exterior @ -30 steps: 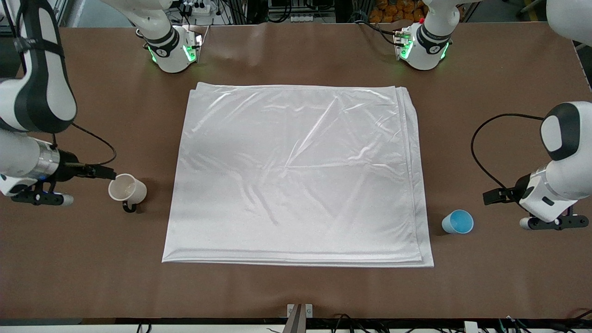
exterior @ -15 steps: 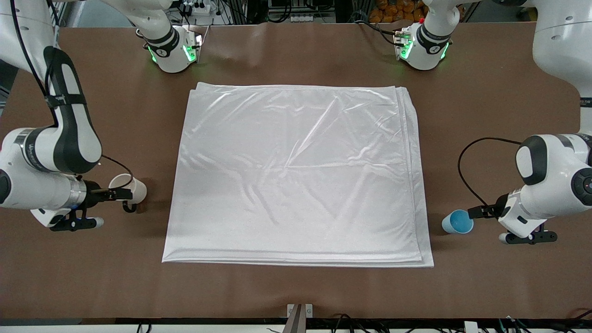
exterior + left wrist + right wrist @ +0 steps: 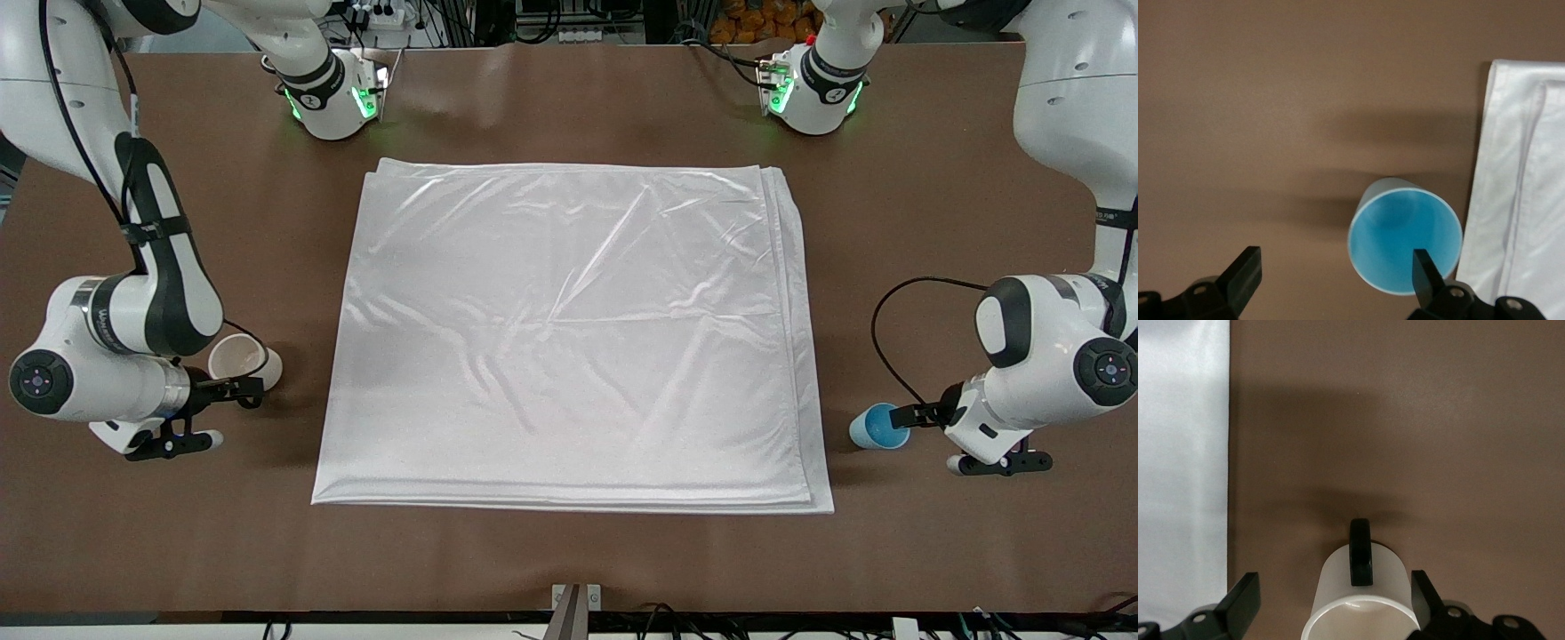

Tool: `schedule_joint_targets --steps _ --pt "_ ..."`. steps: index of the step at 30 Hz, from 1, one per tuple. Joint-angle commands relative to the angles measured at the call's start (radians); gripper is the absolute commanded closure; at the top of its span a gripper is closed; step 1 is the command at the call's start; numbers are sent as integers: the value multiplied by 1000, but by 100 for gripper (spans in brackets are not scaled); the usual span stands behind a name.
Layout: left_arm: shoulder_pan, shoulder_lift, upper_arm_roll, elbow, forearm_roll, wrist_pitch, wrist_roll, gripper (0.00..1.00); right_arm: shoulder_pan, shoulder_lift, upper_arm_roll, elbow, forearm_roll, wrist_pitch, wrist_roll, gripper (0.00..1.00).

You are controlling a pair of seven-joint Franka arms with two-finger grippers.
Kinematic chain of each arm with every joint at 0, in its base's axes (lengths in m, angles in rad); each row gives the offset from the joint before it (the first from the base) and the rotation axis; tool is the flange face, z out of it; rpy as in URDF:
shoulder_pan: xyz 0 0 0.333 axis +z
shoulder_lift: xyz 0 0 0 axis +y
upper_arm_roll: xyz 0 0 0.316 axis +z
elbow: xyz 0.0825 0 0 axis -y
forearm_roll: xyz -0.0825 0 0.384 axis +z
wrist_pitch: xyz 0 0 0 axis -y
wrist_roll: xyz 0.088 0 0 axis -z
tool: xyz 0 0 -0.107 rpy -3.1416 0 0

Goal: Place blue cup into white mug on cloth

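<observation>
I will next grab the white mug by its black handle (image 3: 1361,553) with my right gripper, and then I will put the mug on the cloth (image 3: 1182,467).
The blue cup (image 3: 876,427) stands upright on the bare brown table, just off the edge of the cloth (image 3: 569,338) at the left arm's end. My left gripper (image 3: 909,414) is open at the cup's rim. In the left wrist view the blue cup (image 3: 1405,243) sits under one fingertip (image 3: 1425,270) rather than centred in the left gripper (image 3: 1335,277). The white mug (image 3: 240,358) stands on the table at the right arm's end, beside the cloth. My right gripper (image 3: 238,388) is open around it. The mug (image 3: 1361,603), black handle (image 3: 1360,557) outward, lies between the right gripper's (image 3: 1333,599) fingers.
The folded cloth's edge shows in both wrist views, cloth (image 3: 1521,193) and cloth (image 3: 1178,453). Both arm bases (image 3: 333,98) (image 3: 813,89) stand along the table's back edge. A metal bracket (image 3: 576,603) sits at the edge nearest the front camera.
Both arms have swung in and lowered. The right gripper has moved up to the white mug and the left gripper up to the blue cup. Neither cup has moved.
</observation>
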Motion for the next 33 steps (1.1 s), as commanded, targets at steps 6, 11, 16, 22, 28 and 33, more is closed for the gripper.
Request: schedule_joint_targets --steps 6,11,16,22,28,33 --pt "17 31 -6 13 29 35 14 0 -19 67 8 31 -23 -4 -15 0" --pt "10 43 -6 12 29 48 12 0 -34 77 8 29 -21 19 -26 16" --pt "5 52 -6 12 31 49 12 0 -49 81 10 28 -14 39 -90 67" --pt "5 66 -8 12 31 49 14 0 -60 81 10 28 -9 42 -118 99" --pt "5 68 -8 12 32 57 14 0 -62 81 10 26 -7 36 -118 100" --pt "3 74 -8 10 32 58 14 7 -60 77 10 28 -7 32 -114 100"
